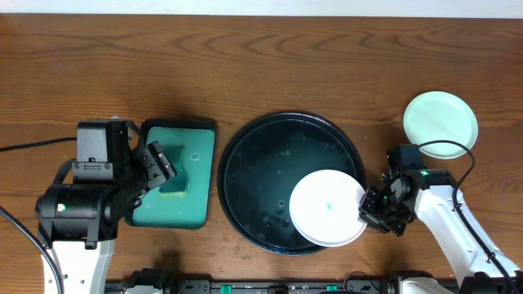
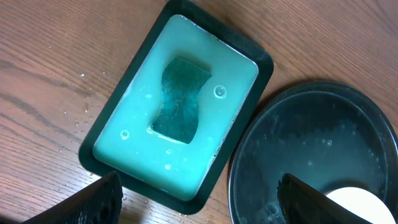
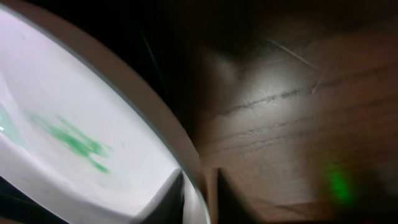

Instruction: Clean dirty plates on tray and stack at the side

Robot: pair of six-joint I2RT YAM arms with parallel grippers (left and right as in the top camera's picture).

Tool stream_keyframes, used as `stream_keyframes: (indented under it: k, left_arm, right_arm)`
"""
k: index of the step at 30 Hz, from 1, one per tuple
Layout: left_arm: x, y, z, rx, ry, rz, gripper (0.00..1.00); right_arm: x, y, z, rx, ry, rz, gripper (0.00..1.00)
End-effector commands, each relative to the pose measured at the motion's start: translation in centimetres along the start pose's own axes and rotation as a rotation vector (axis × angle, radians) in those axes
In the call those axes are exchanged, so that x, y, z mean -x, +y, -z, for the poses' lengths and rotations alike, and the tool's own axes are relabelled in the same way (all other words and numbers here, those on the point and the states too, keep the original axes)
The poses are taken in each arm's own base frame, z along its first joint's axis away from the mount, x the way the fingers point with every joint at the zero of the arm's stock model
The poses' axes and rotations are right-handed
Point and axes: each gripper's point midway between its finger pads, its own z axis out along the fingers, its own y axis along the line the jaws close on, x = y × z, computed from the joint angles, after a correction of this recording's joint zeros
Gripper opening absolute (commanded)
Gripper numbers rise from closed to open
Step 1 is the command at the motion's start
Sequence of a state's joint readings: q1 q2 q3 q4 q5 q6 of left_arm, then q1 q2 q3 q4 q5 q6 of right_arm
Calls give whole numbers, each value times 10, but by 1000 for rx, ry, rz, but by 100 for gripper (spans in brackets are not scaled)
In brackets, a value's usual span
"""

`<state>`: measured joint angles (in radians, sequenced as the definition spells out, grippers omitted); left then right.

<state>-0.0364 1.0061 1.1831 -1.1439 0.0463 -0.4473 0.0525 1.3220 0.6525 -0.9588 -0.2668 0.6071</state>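
The sponge's broad end needs to be free to clean the white plate (image 1: pixel 327 208). My left gripper should next grab the dark sponge across its narrow middle (image 1: pixel 177 170).
A white plate (image 1: pixel 327 208) with a teal smear at its centre lies at the lower right of the black round tray (image 1: pixel 245 163), overhanging the raised rim. My right gripper (image 1: pixel 372 208) is at the plate's right edge. In the right wrist view the gripper (image 3: pixel 198 202) is shut on the white plate (image 3: pixel 74 124), one finger above its rim and one below. A mint green plate (image 1: pixel 440 121) sits on the table at the upper right, off the tray. My left gripper (image 1: pixel 159 167) hangs open and empty over the teal tray's near corner (image 2: pixel 199 205).
A teal rectangular tray (image 1: pixel 196 139) of soapy liquid stands left of the black tray, with a dark sponge (image 2: pixel 181 99) lying in it. Water drops speckle the wood beside it. The black tray's wet floor (image 2: pixel 311 137) shows in the left wrist view.
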Motion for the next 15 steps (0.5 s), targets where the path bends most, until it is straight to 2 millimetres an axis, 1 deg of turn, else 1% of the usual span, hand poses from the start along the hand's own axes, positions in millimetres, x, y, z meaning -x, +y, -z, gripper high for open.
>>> stream_keyframes:
  k: [1, 4, 6, 9, 10, 11, 15]
  left_arm:
    - [-1, 2, -2, 10, 2, -12, 80]
    - [-1, 2, -2, 10, 2, -12, 81]
    - [-1, 2, -2, 10, 2, -12, 80]
    - [-1, 2, -2, 10, 2, -12, 81]
    - [-1, 2, -2, 10, 2, -12, 81]
    - [-1, 2, -2, 10, 2, -12, 81]
    - [-2, 2, -2, 11, 4, -12, 81]
  right_arm:
    - [-1, 0, -3, -4, 5, 3, 1]
    - [-2, 0, -3, -6, 7, 11, 1]
    - [-3, 4, -3, 14, 13, 70, 1]
    - [2, 26, 2, 96, -21, 253, 1]
    - [6, 36, 3, 132, -43, 313, 2]
    - [11, 45, 4, 156, -70, 351, 2]
    - [30, 70, 8, 222, -174, 417, 1]
